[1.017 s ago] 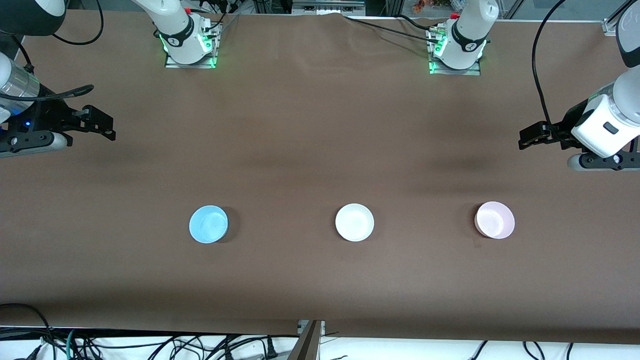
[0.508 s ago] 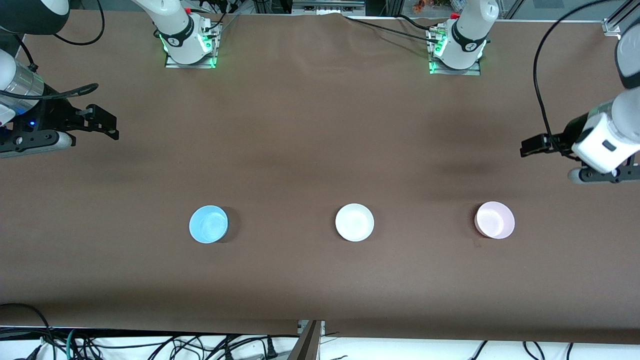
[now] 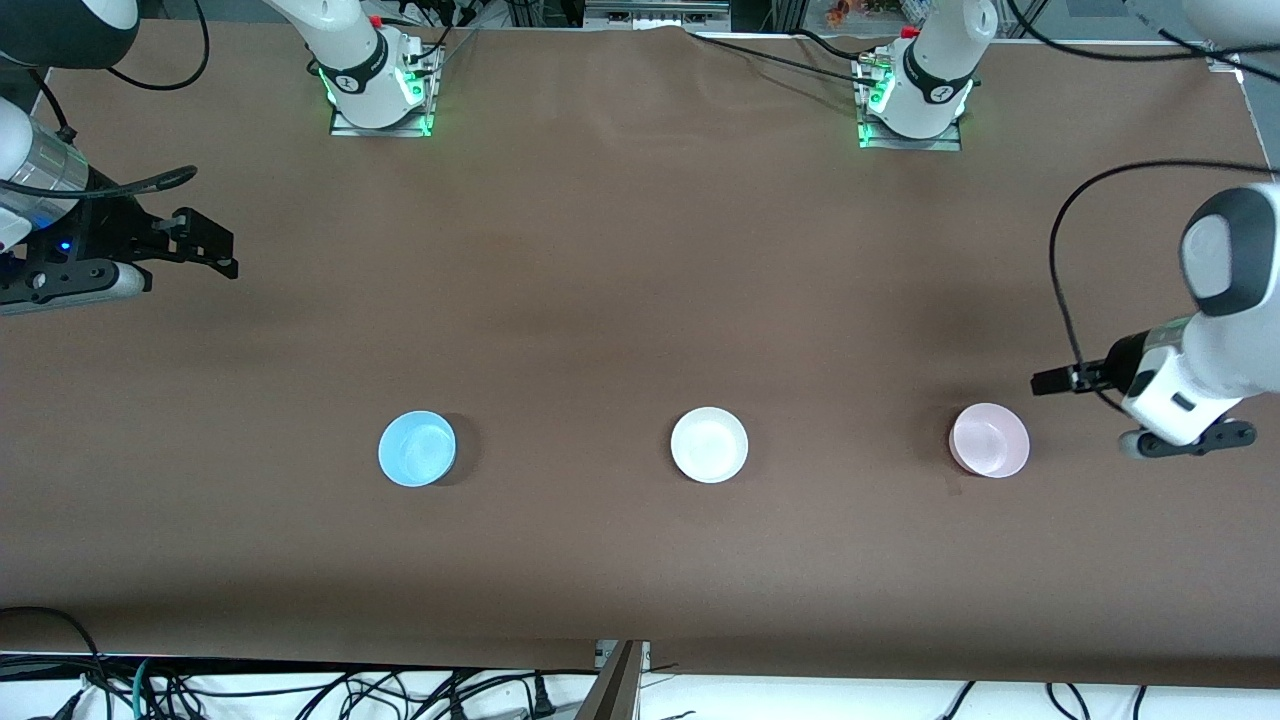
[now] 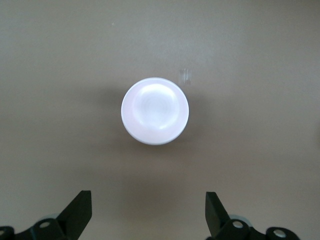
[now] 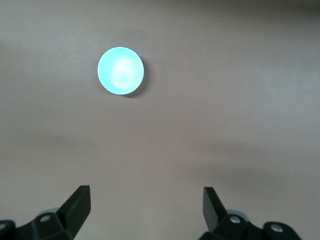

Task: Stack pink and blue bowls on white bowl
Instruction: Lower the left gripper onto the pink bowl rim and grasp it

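Note:
My left gripper takes hold of the pink bowl (image 3: 989,440) by its rim next, to stack it on the white bowl.
Three small bowls stand in a row on the brown table. The blue bowl (image 3: 417,449) is toward the right arm's end, the white bowl (image 3: 709,445) in the middle, the pink bowl (image 3: 989,440) toward the left arm's end. My left gripper (image 3: 1045,381) is open and empty, in the air just beside the pink bowl; the left wrist view shows that bowl (image 4: 155,111) ahead of its fingers (image 4: 77,210). My right gripper (image 3: 215,254) is open and empty over bare table at the right arm's end; its wrist view shows the blue bowl (image 5: 120,70) far off.
The brown table cover (image 3: 620,300) is bare apart from the bowls. The arm bases (image 3: 378,85) (image 3: 915,100) stand at the edge farthest from the front camera. Cables (image 3: 300,690) lie below the edge nearest it.
My left arm has swung down and toward the front camera, bringing its gripper close beside the pink bowl. The right arm shifted only slightly. The bowls have not moved.

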Controlling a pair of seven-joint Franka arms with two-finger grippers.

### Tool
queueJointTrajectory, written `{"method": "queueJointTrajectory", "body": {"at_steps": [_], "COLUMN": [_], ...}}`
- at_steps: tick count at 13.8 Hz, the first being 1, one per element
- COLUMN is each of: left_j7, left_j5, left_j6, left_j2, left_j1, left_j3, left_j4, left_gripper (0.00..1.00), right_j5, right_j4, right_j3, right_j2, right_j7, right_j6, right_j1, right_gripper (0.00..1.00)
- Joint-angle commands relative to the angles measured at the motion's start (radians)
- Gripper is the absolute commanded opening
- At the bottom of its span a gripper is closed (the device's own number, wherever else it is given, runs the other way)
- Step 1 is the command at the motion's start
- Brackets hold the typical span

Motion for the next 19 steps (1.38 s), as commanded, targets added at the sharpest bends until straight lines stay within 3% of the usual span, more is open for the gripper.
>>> {"method": "queueJointTrajectory", "body": {"at_steps": [1,6,9,13,19], "left_j7": [0.137,0.304,0.318,0.380,0.484], "left_j5": [-0.017,-0.117,-0.151,-0.175,-0.203], "left_j6": [0.103,0.425,0.481,0.501,0.501], "left_j2": [0.082,0.168,0.176,0.203,0.208], "left_j1": [0.048,0.086,0.091,0.102,0.106], "left_j3": [-0.004,-0.003,-0.001,-0.001,0.011], "left_j4": [0.004,-0.125,-0.183,-0.189,-0.194], "left_gripper": [1.00,1.00,1.00,0.97,0.41], "right_j5": [0.001,0.001,0.001,0.001,0.001], "right_j4": [-0.010,-0.009,-0.009,-0.009,-0.009], "right_j3": [0.003,0.003,0.003,0.002,0.000], "right_j2": [-0.021,-0.019,-0.018,-0.018,-0.016], "right_j7": [0.014,0.014,0.014,0.014,0.014], "right_j6": [-0.011,-0.009,-0.006,-0.006,-0.003], "right_j1": [0.002,0.002,0.001,0.001,0.001], "right_gripper": [0.99,0.99,0.99,0.99,0.99]}}
